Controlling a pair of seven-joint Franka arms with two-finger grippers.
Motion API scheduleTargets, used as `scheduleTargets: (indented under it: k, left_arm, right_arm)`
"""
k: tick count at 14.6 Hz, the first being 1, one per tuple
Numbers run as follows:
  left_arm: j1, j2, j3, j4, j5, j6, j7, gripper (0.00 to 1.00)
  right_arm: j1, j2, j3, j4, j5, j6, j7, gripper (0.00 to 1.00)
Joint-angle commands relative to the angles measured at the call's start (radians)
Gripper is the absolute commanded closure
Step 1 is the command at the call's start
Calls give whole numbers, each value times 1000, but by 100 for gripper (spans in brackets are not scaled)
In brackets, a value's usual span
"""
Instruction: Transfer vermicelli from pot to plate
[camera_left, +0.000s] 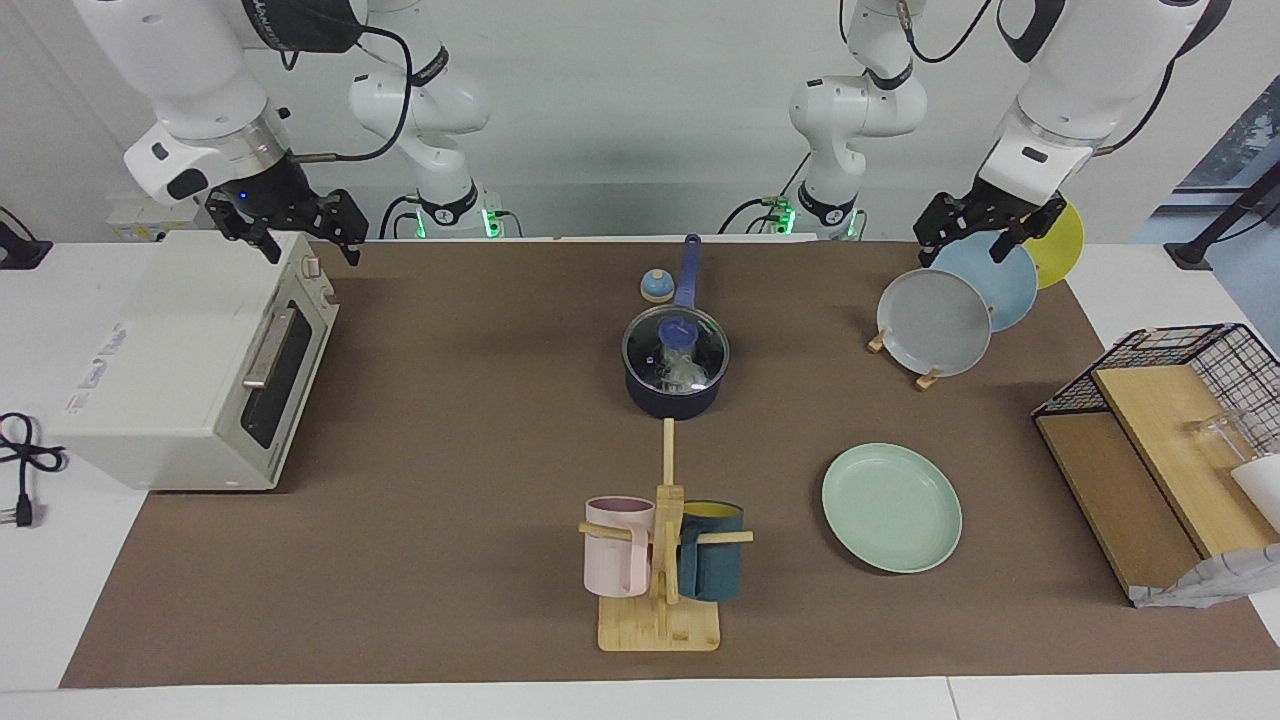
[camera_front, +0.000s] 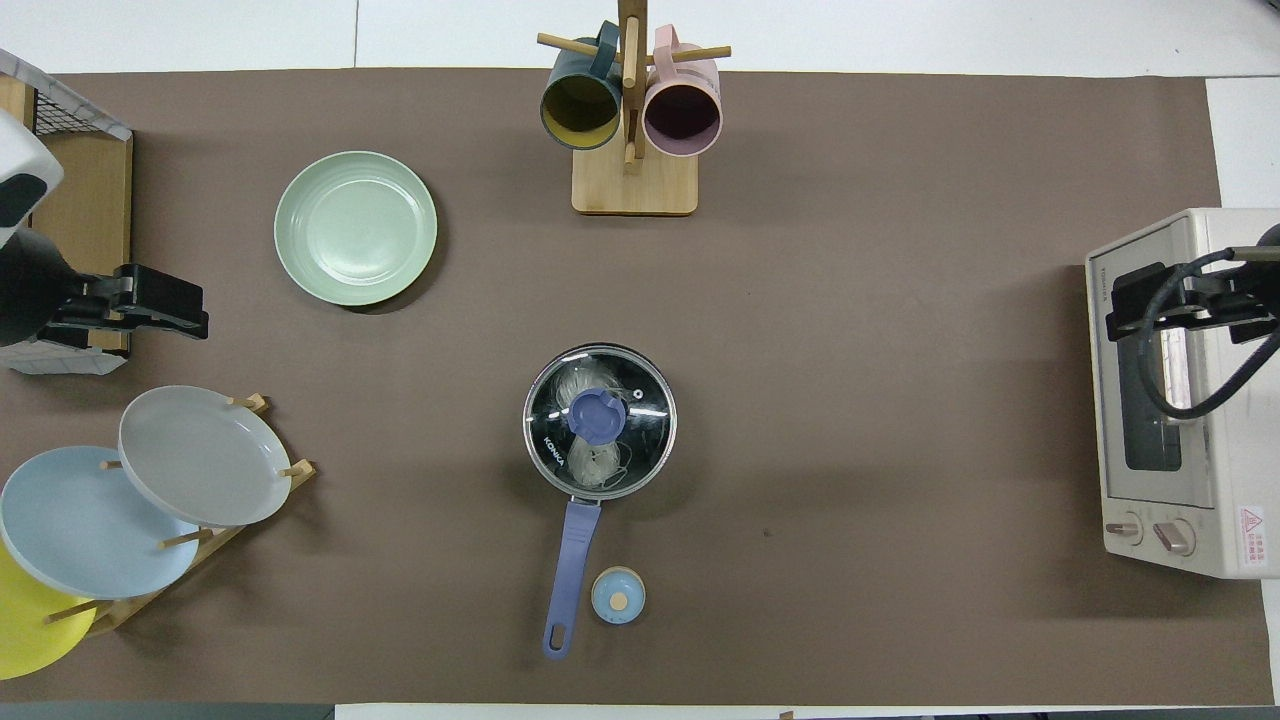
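Observation:
The robot's right gripper will uncover the vermicelli in the pot (camera_front: 593, 462), so next it will grab the glass lid by its blue knob (camera_front: 598, 415).
The dark navy pot (camera_left: 675, 395) stands mid-table with its long blue handle (camera_front: 570, 570) pointing toward the robots. A glass lid with a blue knob (camera_front: 598, 415) covers it. Whitish vermicelli (camera_front: 597, 463) shows through the lid, inside the pot. The pale mint-green plate (camera_left: 891, 507) lies bare, farther from the robots than the pot and toward the left arm's end; it also shows in the overhead view (camera_front: 355, 228). My left gripper (camera_left: 965, 243) hangs open and empty over the plate rack. My right gripper (camera_left: 310, 243) hangs open and empty over the toaster oven's corner.
A toaster oven (camera_left: 190, 370) stands at the right arm's end. A wooden mug tree (camera_left: 660, 560) holds a pink and a dark teal mug. A rack holds grey (camera_left: 935, 322), light blue and yellow plates. A small blue round knob-topped object (camera_left: 656, 286) sits beside the pot handle. A wire basket (camera_left: 1190, 350) stands at the left arm's end.

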Motion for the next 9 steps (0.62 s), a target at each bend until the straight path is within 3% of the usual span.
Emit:
scheduleTargets:
  k: [1,9]
  left_arm:
    - [8,-29,-1,-29,-13,0,-4,0]
    - [8,-29,-1,-29,-13,0,-4,0]
  right_arm:
    - [-12,-12,10,-6,-3,2,-25,0]
    - [-10,-20,14,-20,14,15,-36,0]
